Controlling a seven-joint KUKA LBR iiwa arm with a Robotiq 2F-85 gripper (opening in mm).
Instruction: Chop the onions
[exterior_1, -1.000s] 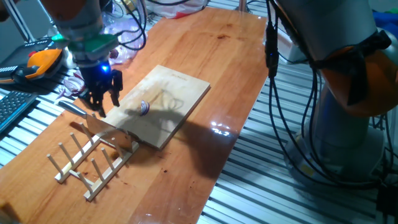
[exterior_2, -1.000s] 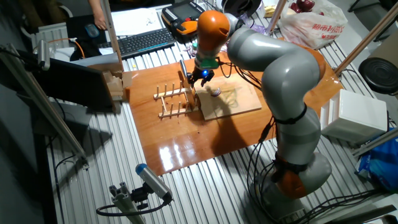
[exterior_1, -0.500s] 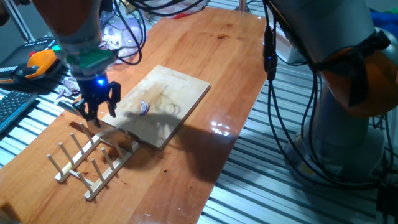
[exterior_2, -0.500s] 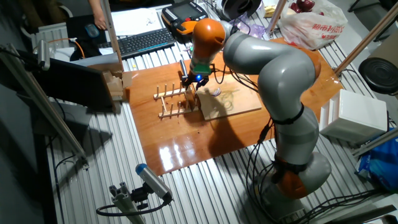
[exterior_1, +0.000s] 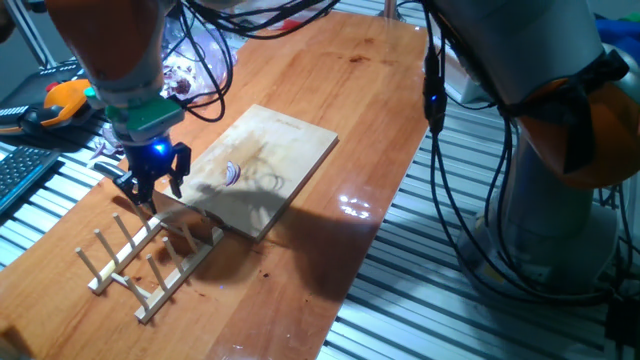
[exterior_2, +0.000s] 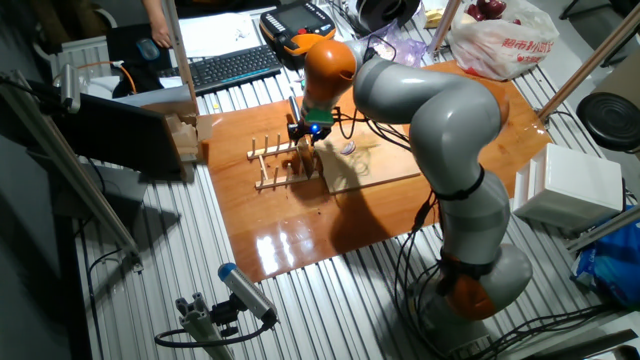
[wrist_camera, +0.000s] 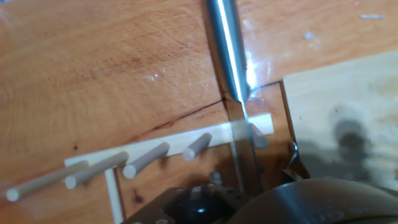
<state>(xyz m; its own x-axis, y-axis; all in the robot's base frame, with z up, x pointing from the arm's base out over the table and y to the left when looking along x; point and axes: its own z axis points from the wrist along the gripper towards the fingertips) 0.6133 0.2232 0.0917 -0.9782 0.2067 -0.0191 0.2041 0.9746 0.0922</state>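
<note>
My gripper should next take hold of the steel knife by its blade's spine (wrist_camera: 247, 152), so that it can chop the onions.
The onions are one small purple-and-white sliver (exterior_1: 232, 173) lying on the pale wooden board (exterior_1: 285, 150), also seen in the other fixed view (exterior_2: 347, 148). My gripper (exterior_1: 150, 186) hangs to the left of the board's near-left corner, above the far end of the wooden peg rack (exterior_1: 140, 262). Its dark fingers stand apart, open, with nothing held. In the hand view a knife with a metal handle (wrist_camera: 224, 43) lies straight below, its blade crossing the rack rail (wrist_camera: 155, 154) beside the board's corner (wrist_camera: 336, 106). The onion is out of the hand view.
An orange teach pendant (exterior_1: 62, 100) and a keyboard (exterior_2: 230, 62) lie beyond the table's left edge. Cables and clear plastic with purple scraps (exterior_1: 185, 72) sit at the back. A plastic bag (exterior_2: 500, 40) is at the far corner. The robot's base (exterior_1: 560, 150) stands to the right.
My gripper has moved left, away from the onion sliver and the board's edge, and now hangs over the knife at the rack's end. The onion and board have not moved.
</note>
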